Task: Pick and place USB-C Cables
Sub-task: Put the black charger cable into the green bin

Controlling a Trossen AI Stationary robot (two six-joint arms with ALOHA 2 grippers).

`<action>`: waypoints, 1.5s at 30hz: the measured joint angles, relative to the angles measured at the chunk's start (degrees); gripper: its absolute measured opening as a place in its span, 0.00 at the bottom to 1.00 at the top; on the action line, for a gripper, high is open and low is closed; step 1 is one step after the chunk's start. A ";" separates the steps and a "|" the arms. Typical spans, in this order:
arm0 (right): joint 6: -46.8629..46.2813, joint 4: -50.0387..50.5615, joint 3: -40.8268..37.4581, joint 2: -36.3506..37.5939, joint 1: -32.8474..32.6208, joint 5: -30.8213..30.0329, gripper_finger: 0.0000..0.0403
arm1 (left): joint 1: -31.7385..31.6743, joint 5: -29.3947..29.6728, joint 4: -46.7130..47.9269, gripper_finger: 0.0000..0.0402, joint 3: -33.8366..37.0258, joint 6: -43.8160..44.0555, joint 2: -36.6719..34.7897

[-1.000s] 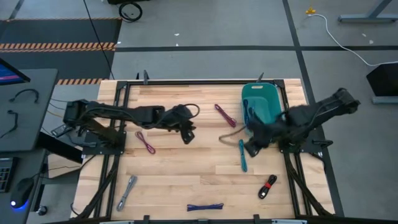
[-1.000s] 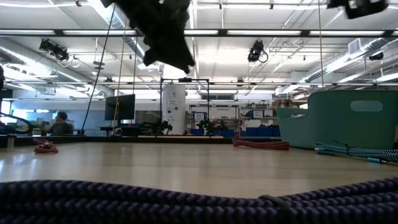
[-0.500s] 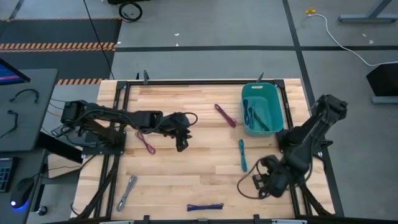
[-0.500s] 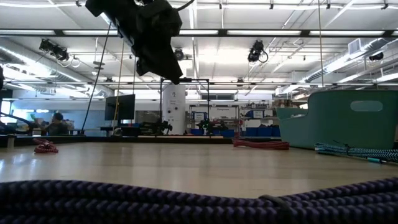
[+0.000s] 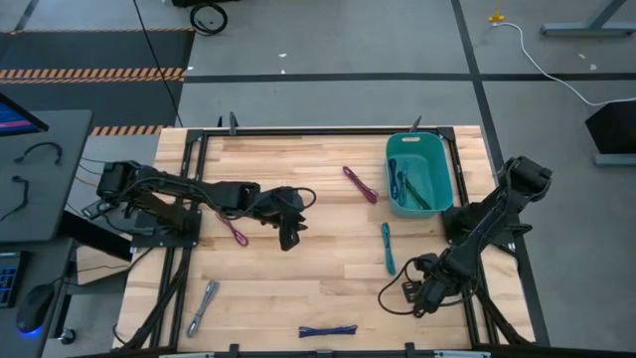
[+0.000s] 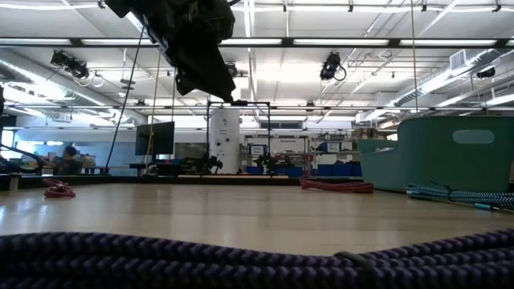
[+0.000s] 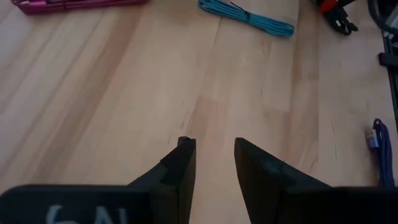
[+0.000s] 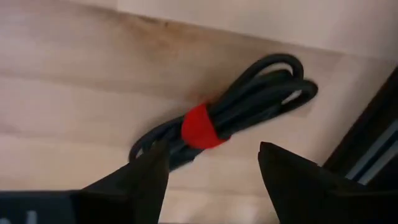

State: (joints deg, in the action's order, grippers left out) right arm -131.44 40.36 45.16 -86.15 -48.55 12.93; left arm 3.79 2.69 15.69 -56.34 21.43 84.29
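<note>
My fingertips are still above the black cable with the red tie [image 8: 208, 127], so my right gripper must lower about 3 cm before closing on it.
My right gripper [image 5: 417, 295] hangs open, low over the near right part of the table. A black cable bundle with a red tie [image 8: 208, 127] lies flat on the wood, just ahead of its fingertips and running across the gap between them. My left gripper [image 5: 288, 235] is open above bare wood at centre left, with nothing between its fingers [image 7: 211, 155]. Other bundles lie flat on the table: teal [image 5: 387, 249], maroon [image 5: 360, 184], magenta [image 5: 235, 227], silver-grey [image 5: 204, 306] and blue [image 5: 328, 331]. The teal bin [image 5: 437, 169] at the far right holds two bundles [image 5: 405, 184].
Black frame rails [image 5: 467, 298] run along the table's right side, close to my right gripper. In the low view the blue bundle [image 6: 257, 261] fills the foreground and the bin [image 6: 450, 152] stands at the right. Bare wood lies between the two arms.
My right gripper has swung from beside the bin toward the table's near right corner and come down over the black-red bundle. My left gripper has shifted a little toward the near edge. No cable has moved.
</note>
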 joint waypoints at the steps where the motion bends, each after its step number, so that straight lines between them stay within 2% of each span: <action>1: 0.00 -1.57 -1.19 0.00 0.16 0.00 0.62 | 0.00 0.01 -0.01 0.29 0.00 0.02 0.02; 6: -0.16 -11.91 -8.04 0.03 0.64 0.40 0.59 | -0.49 0.02 -0.10 0.29 0.00 0.71 0.02; 9: 0.72 -13.59 -9.63 0.17 1.16 -0.83 0.53 | -0.61 0.01 -0.39 0.29 0.00 1.37 0.02; 12: 1.53 -13.60 -10.16 0.18 1.16 -2.50 0.41 | -0.63 0.03 -1.35 0.29 0.00 1.95 0.02; 17: 6.15 -12.36 -9.02 0.94 1.21 -3.51 0.10 | -0.61 0.05 -2.32 0.29 0.00 1.97 0.02; 18: 7.06 -11.26 -8.31 1.59 1.43 -3.75 0.09 | -0.61 0.09 -2.41 0.29 0.00 1.98 0.02; 22: 8.73 -2.96 -2.33 6.28 2.89 -9.97 0.09 | -0.62 0.87 -3.09 0.29 0.00 1.97 0.04; 28: 15.91 14.52 9.36 16.75 9.08 -27.96 0.09 | -1.18 2.58 -6.53 0.29 -0.02 1.91 0.04; 32: 24.46 28.95 17.53 23.11 17.61 -38.01 0.09 | -2.45 2.63 -8.53 0.29 -0.02 1.90 0.04; 35: 32.77 39.92 22.54 27.25 27.63 -43.12 0.09 | -3.59 2.63 -8.94 0.29 -0.02 1.90 0.04; 37: 41.70 43.23 23.78 29.59 35.85 -44.43 0.09 | -4.39 2.63 -8.95 0.29 -0.02 1.92 0.04; 42: 67.55 39.04 21.67 33.13 57.63 -42.65 0.09 | -6.13 2.63 -8.95 0.29 -0.02 3.03 0.04; 45: 81.34 30.00 18.00 31.97 68.31 -36.24 0.09 | -7.21 2.72 -9.07 0.29 -0.02 5.34 0.04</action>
State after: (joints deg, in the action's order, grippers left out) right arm -50.09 70.36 63.16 -54.18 19.75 -23.31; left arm -3.42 5.42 6.62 -56.36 26.77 84.33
